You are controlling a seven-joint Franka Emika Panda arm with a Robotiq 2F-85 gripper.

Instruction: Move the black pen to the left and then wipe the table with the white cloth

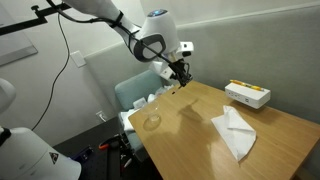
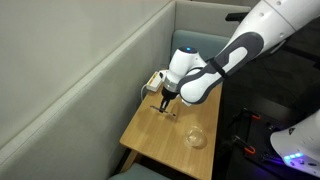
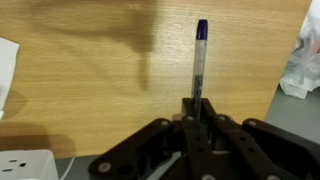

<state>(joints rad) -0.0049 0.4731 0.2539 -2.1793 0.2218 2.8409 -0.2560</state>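
The black pen is above the wood and would fall onto the table if I opened now, so my gripper should lower it next and then let go.
My gripper (image 3: 198, 108) is shut on the blue-capped pen (image 3: 200, 60), which sticks out ahead of the jaws over the wooden table (image 3: 90, 80) in the wrist view. In both exterior views the gripper (image 1: 181, 76) (image 2: 166, 101) hangs a little above the table, with the pen plain to see in the second, held crosswise in the jaws. The white cloth (image 1: 236, 133) lies crumpled on the table toward the near right, well away from the gripper. Only a corner of it shows at the left edge of the wrist view (image 3: 6, 70).
A white box with something yellow on top stands at the table's right side. A clear glass (image 1: 152, 121) (image 2: 196, 135) stands near the table's edge. A chair (image 1: 135, 95) is beyond the table, and a wall socket (image 3: 25, 165) shows below.
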